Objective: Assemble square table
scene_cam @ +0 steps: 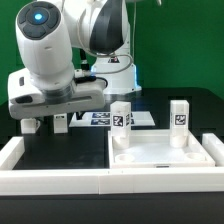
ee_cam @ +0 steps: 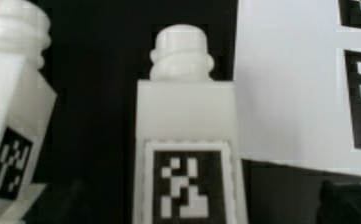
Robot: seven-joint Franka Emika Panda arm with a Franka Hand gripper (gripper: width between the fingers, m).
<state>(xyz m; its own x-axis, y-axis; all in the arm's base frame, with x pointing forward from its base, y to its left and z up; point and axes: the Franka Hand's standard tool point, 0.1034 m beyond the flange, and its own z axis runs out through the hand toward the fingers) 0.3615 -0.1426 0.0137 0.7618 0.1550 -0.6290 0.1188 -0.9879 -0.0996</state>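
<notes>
My fingers stand on both sides of the leg's tagged body point(scene_cam: 60, 123) point(ee_cam: 191, 180), beside the marker board, so it is time to close my gripper on the leg now.
The square table's white slab point(scene_cam: 160, 158) lies at the exterior view's right, with two leg posts standing on it point(scene_cam: 120, 115) point(scene_cam: 180, 113). Two more tagged leg posts lie on the black table under the arm point(scene_cam: 60, 122) point(scene_cam: 30, 126). My gripper point(scene_cam: 57, 112) hangs low over the one nearer the marker board. In the wrist view that leg post point(ee_cam: 191, 130) runs straight between my open gripper point(ee_cam: 191, 212), threaded tip point(ee_cam: 182, 55) pointing away; the jaws stand wide on either side without touching it. The other lying leg post point(ee_cam: 8, 100) is beside it.
The marker board point(scene_cam: 100, 119) point(ee_cam: 319, 80) lies flat just beside the leg under the gripper. A long low white wall point(scene_cam: 60, 180) borders the front and the exterior view's left of the work area. The robot's base point(scene_cam: 112, 70) stands behind.
</notes>
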